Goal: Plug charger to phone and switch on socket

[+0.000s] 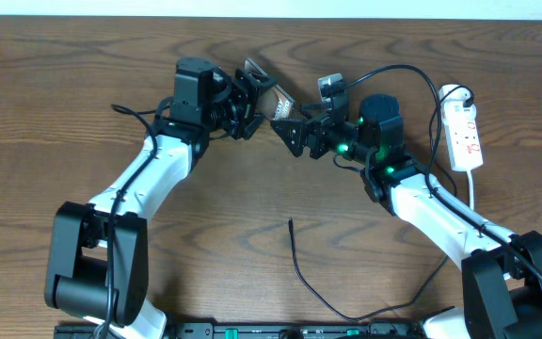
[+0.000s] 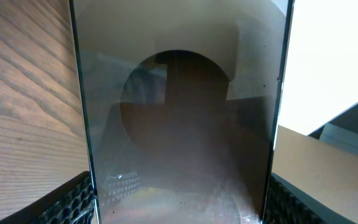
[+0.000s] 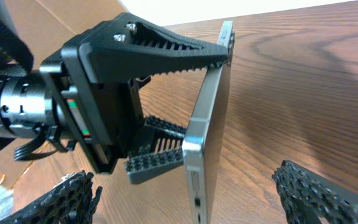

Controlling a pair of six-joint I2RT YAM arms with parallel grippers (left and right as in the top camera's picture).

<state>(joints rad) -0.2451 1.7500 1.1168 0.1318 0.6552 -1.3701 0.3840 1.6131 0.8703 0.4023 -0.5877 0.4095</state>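
My right gripper grabs the phone's lower port end across its thickness next, to let my left gripper re-hold the phone for plugging in the charger.
My left gripper is shut on the phone and holds it tilted above the table at the back middle. In the left wrist view the phone's glossy brownish screen fills the frame between the two fingers. My right gripper is open right next to the phone. In the right wrist view the phone stands edge-on, its lower end with the port between my spread right fingers. The charger cable lies loose on the table, plug tip towards the middle. The white socket lies at the right.
The socket's white lead runs down the right side behind the right arm. A thicker black robot cable arches above the right wrist. The left gripper's body is close to the right gripper's left finger.
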